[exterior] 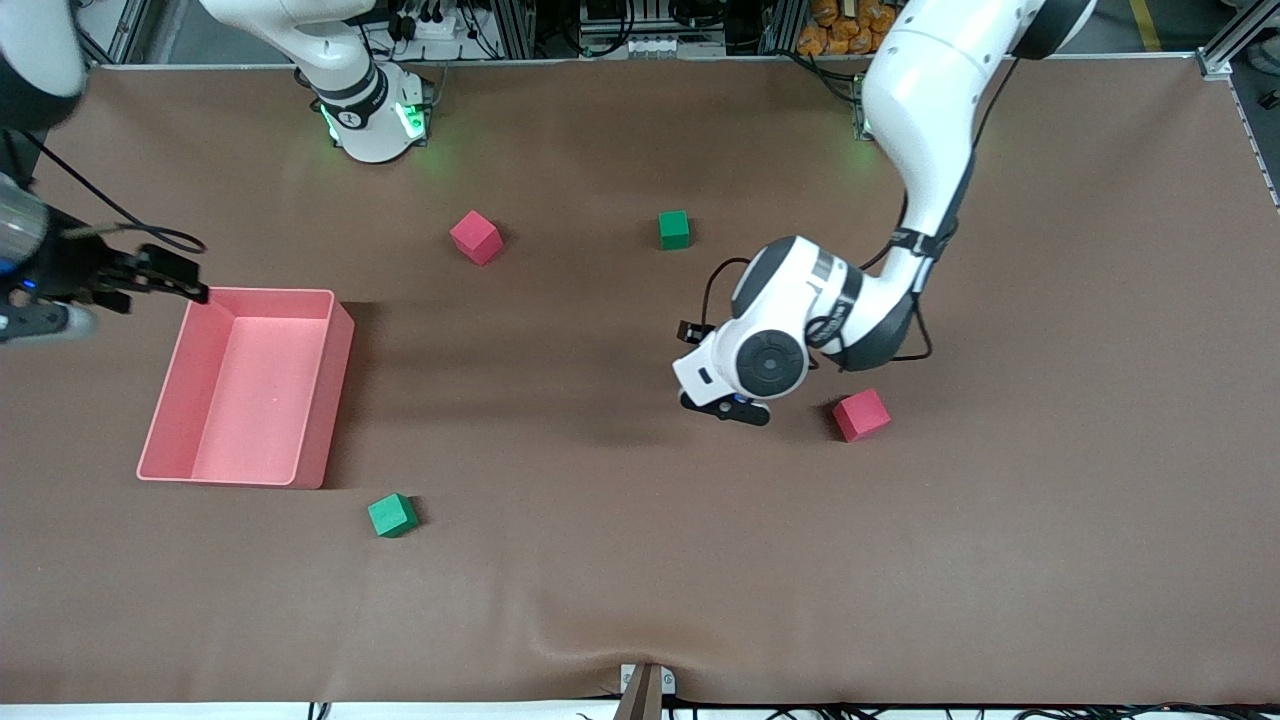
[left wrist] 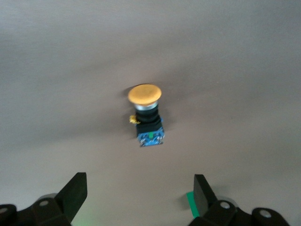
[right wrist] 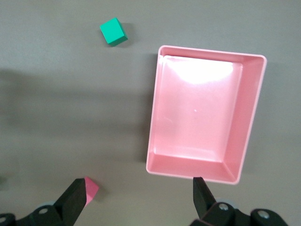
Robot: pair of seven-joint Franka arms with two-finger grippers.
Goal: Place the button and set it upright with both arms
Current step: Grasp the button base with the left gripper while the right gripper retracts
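The button will be set upright, so the left gripper needs to reach it and grab its blue base (left wrist: 151,137), which leaves the button's orange cap (left wrist: 144,94) free.
The button (left wrist: 146,116) shows in the left wrist view: an orange cap on a black body with a blue base. It appears to lie on its side on the brown table cover. My left gripper (left wrist: 138,195) hangs open well above the cover, with the button ahead of its fingertips and not between them. In the front view the left gripper (exterior: 725,407) is raised over the table's middle, and it hides the button. My right gripper (exterior: 175,278) is raised and open over the corner of the pink bin (exterior: 325,400), holding nothing.
A red cube (exterior: 861,415) lies close beside the left gripper. A red cube (exterior: 475,237) and a green cube (exterior: 674,229) sit nearer the robots' bases. A green cube (exterior: 392,515) lies nearer the front camera than the bin. The bin (right wrist: 155,117) holds nothing.
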